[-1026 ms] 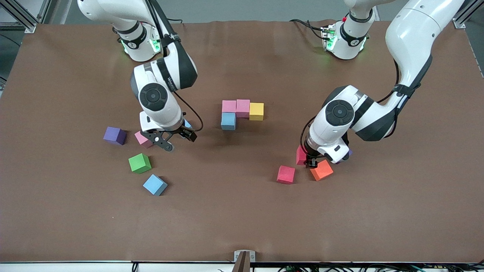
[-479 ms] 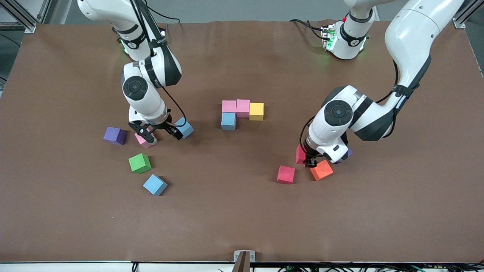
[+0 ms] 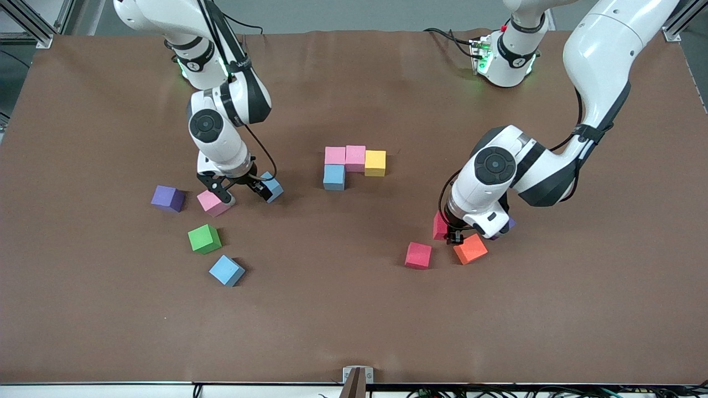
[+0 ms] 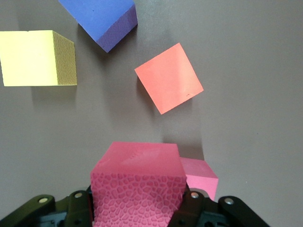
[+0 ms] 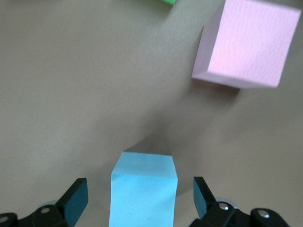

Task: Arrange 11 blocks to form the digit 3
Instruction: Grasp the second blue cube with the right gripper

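Next, my right gripper grips the light blue block by its opposite sides, to build the digit 3 with the grouped blocks.
My right gripper is open and low over the table. A light blue block lies between its fingers with a gap on each side, and a pink block lies beside it. My left gripper is shut on a red block. Close by are a second red block, an orange block and a purple block. Mid-table, two pink blocks, a yellow block and a light blue block touch in an L.
Loose purple, green and light blue blocks lie toward the right arm's end, nearer the front camera than my right gripper. The left wrist view also shows a yellow block beside the purple one.
My right gripper swung from beside the pink block to straddle the light blue block, staying open. The left arm and its red block have not moved.
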`<action>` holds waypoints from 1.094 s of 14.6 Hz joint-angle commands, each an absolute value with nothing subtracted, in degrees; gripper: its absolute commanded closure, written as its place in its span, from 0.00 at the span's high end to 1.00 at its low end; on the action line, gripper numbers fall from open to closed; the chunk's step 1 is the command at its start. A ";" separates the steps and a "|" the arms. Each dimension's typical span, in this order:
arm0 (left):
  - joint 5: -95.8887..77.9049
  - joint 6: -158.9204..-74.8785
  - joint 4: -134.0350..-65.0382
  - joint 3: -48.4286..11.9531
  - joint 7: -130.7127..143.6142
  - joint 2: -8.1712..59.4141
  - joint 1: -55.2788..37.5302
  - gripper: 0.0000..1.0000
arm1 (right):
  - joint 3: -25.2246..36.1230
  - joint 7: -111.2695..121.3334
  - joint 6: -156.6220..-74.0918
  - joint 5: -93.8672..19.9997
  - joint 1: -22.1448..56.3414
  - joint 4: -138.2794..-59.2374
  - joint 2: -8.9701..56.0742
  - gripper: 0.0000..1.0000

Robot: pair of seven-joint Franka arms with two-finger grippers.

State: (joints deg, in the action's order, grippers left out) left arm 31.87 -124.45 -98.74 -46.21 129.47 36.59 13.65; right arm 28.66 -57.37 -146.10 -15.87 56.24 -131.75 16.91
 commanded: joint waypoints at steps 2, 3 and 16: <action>32.52 -124.98 -99.05 -46.49 130.17 36.47 14.15 0.47 | 27.42 -58.10 -147.74 -17.75 56.87 -132.36 18.80 0.97; 32.52 -124.98 -99.05 -46.49 130.17 36.47 14.15 0.47 | 27.25 -58.10 -147.74 -17.84 56.87 -132.36 19.07 0.97; 32.52 -124.89 -99.14 -46.49 130.08 36.47 14.15 0.47 | 25.14 -50.76 -146.87 -19.60 56.95 -129.56 18.98 0.21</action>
